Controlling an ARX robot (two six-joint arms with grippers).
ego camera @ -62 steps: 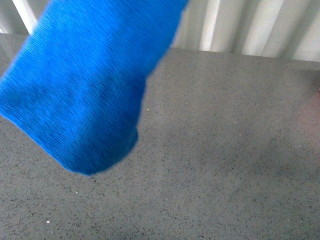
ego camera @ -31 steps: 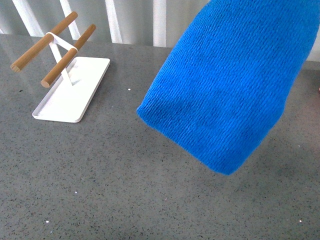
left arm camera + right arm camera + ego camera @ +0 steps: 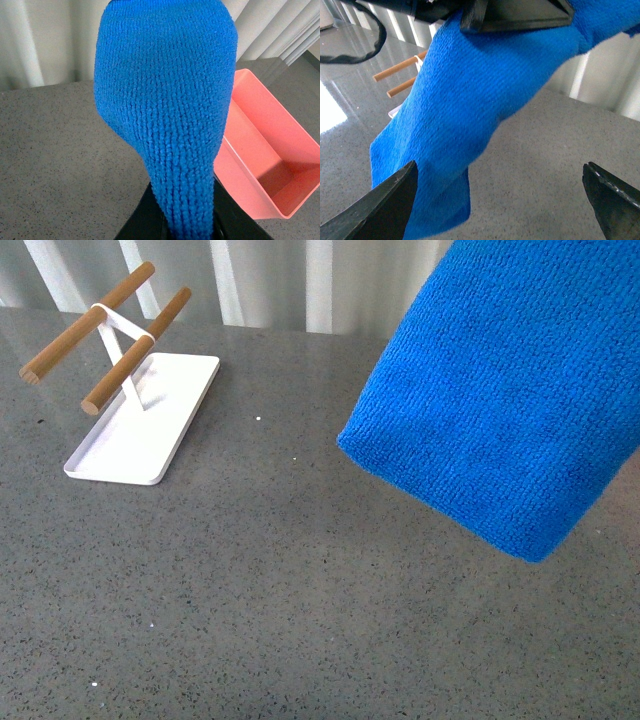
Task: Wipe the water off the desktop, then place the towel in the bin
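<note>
Next, the right gripper grabs the blue towel [image 3: 465, 115] by its loose hanging end [image 3: 437, 200] to wipe up the water on the desktop.
The bright blue towel [image 3: 505, 400] hangs in the air over the right part of the dark-grey speckled desktop [image 3: 280, 600], clear of its surface. My left gripper [image 3: 187, 227] is shut on the towel [image 3: 170, 100], which is pinched between its black jaws and fills the middle of that view. The pink bin [image 3: 270, 165] stands open and empty on the desktop just beside the hanging towel. In the right wrist view the towel [image 3: 465, 115] hangs from the left gripper [image 3: 515, 15] above. My right gripper [image 3: 502, 195] is open and empty, with the towel's lower edge near one finger.
A white tray [image 3: 145, 425] with a stand of two wooden rods [image 3: 110, 335] sits at the back left of the desktop. A white curtain [image 3: 300, 280] runs along the far edge. A black cable [image 3: 355, 50] loops in the right wrist view.
The towel has swung from the left of the front view across to the right and a little higher, uncovering the white tray and wooden rods.
</note>
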